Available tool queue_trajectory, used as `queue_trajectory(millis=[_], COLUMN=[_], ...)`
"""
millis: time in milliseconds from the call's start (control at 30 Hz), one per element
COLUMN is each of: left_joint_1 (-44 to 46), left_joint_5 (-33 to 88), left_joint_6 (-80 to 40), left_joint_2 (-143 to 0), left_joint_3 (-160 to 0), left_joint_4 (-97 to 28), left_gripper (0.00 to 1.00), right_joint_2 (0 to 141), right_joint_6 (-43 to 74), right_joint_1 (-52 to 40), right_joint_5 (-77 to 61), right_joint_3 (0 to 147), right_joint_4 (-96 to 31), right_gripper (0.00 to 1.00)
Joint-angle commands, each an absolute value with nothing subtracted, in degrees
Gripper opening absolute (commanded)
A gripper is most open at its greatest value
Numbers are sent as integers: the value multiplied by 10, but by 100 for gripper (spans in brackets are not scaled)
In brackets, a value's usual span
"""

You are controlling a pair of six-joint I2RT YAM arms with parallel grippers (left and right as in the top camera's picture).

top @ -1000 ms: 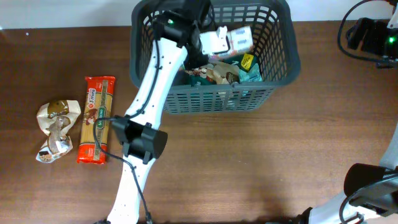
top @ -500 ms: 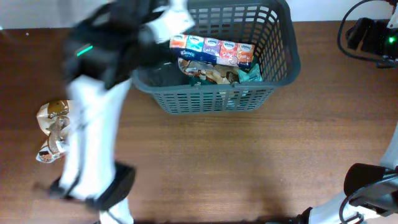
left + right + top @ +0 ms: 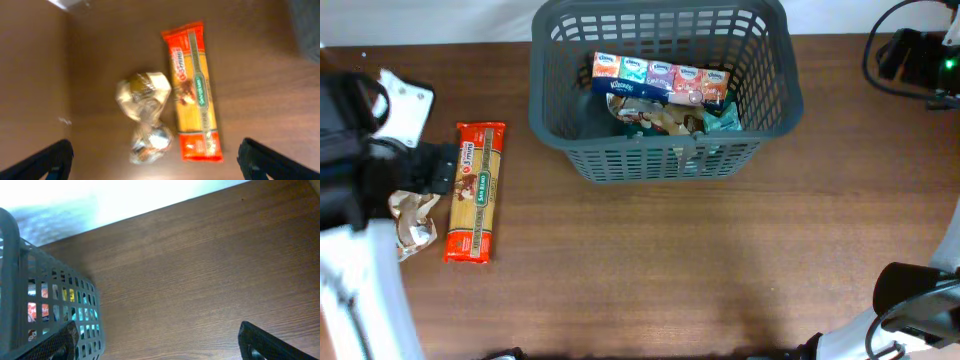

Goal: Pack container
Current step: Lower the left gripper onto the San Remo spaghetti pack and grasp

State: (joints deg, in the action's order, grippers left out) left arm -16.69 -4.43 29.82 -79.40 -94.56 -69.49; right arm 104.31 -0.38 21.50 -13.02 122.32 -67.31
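My left gripper is to pick up the spaghetti packet next, across its narrow width (image 3: 476, 192) near its middle. Then it can lay the spaghetti packet lengthwise in the container (image 3: 775, 100).
The container (image 3: 775, 100), a dark grey slotted basket, stands at the table's far middle. Inside it a row of tissue packs (image 3: 660, 78) lies on top of other packets (image 3: 670, 118). My left gripper (image 3: 155, 156) hangs open and holds nothing, above a crumpled beige bag (image 3: 145, 112) and an orange spaghetti packet (image 3: 194, 90) at the table's left. The overhead view shows the spaghetti packet (image 3: 475, 190), with the bag (image 3: 415, 215) partly under my left arm. My right gripper (image 3: 157, 337) is open over bare wood, just right of the container's wall (image 3: 50, 305).
The right arm's wrist and cables (image 3: 915, 55) sit at the far right corner. Brown wooden tabletop (image 3: 720, 260) stretches in front of the basket. The table's far edge meets a white wall behind the basket.
My left arm swung out of the basket to the table's left, leaving the tissue packs inside. Its jaws went from nearly shut to wide open. The right arm stayed put.
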Motion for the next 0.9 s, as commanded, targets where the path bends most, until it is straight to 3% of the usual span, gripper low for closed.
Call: queue_trajectory(millis=[0,433,733,833,867], left_joint_1=[-194,-194,-194,-191,-189], left_joint_5=[-17,-13,12,13,13], left_joint_6=[237,202,195,193,193], left_joint_2=[-859,-1143,-1187,-1197,-1200], left_joint_3=[-831,-824,-824,-824,-824], left_joint_4=[-656,-568,-531,-529,-530], left_gripper=[99,100,100,89,73], right_joint_2=[1045,1045,1045,1045,1045], right_joint_6=[-3,-3,-3,-3,-3], right_joint_1=[214,214,214,214,214], right_joint_5=[-133,-133,-133,-133,-133], right_joint_3=[1222,1222,1222,1222,1222], right_joint_4=[-673,-673,-673,-673,-673], right_gripper=[99,99,99,99,99])
